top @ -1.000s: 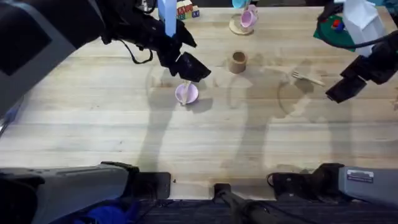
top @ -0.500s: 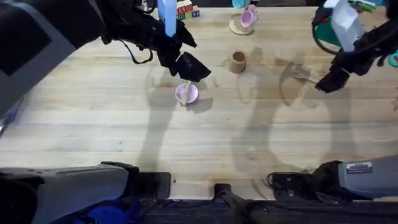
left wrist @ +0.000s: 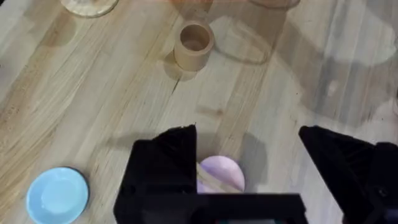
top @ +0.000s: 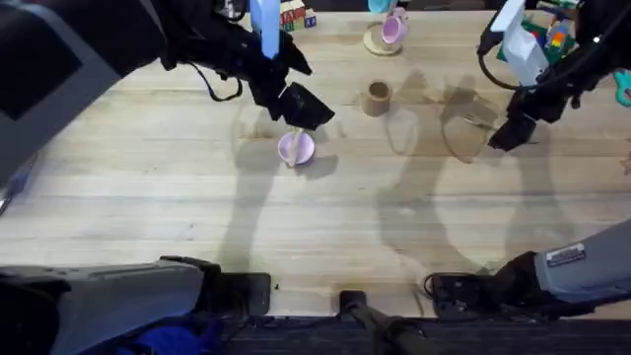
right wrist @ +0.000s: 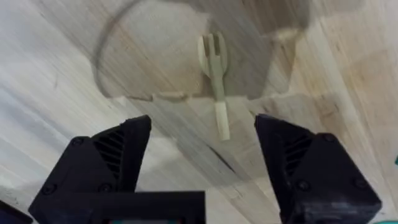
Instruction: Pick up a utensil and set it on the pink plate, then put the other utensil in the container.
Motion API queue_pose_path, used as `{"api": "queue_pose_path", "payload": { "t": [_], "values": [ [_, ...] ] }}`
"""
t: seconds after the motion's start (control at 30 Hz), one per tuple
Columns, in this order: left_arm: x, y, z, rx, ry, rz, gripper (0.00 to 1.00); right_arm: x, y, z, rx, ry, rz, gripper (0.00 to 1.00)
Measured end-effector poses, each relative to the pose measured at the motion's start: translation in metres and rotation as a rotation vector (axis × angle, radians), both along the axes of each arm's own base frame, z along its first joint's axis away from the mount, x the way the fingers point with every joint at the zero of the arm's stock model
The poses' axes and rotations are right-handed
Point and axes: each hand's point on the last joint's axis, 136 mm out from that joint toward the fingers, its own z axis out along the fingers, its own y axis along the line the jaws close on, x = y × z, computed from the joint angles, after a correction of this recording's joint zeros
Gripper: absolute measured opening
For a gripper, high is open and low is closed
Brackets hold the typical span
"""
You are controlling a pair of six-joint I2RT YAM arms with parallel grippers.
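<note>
My right gripper grabs the wooden fork by its slim handle (right wrist: 221,112) next, to stand it in the tan container.
The wooden spoon (top: 294,150) lies on the small pink plate (top: 299,143), left of the table's middle. My left gripper (top: 299,108) hovers open just above and behind the plate; its wrist view shows the plate (left wrist: 222,169) with the spoon (left wrist: 213,182) between its spread fingers. The tan cup-shaped container (top: 377,98) (left wrist: 193,45) stands upright to the right of the plate. The wooden fork (top: 479,121) (right wrist: 214,68) lies flat at the right. My right gripper (top: 503,134) (right wrist: 202,149) is open, low over the fork's handle end, holding nothing.
A pink mug on a round coaster (top: 390,30) stands behind the container. Coloured blocks (top: 294,15) and toys (top: 537,35) sit along the back edge. A light blue plate (left wrist: 57,194) lies to one side of the pink plate.
My right arm has swung in toward the back and left, bringing its gripper down next to the fork. The left arm, plate and spoon have not moved.
</note>
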Motion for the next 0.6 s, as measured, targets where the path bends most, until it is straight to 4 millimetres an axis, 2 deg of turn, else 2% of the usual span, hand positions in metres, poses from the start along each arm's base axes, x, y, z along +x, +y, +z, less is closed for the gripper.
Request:
{"api": "queue_pose_path", "payload": {
  "t": [0.2, 0.5, 0.6],
  "values": [
    [0.000, 0.000, 0.000, 0.000, 0.000, 0.000, 0.993, 0.006, -0.001, -0.013, 0.012, 0.038, 0.004, 0.996],
    [0.000, 0.000, 0.000, 0.000, 0.000, 0.000, 0.992, 0.029, 0.001, -0.013, 0.015, 0.049, 0.029, 0.996],
    [0.000, 0.000, 0.000, 0.000, 0.000, 0.000, 0.993, 0.033, 0.005, -0.018, 0.017, 0.059, 0.040, 0.995]
  ]
}}
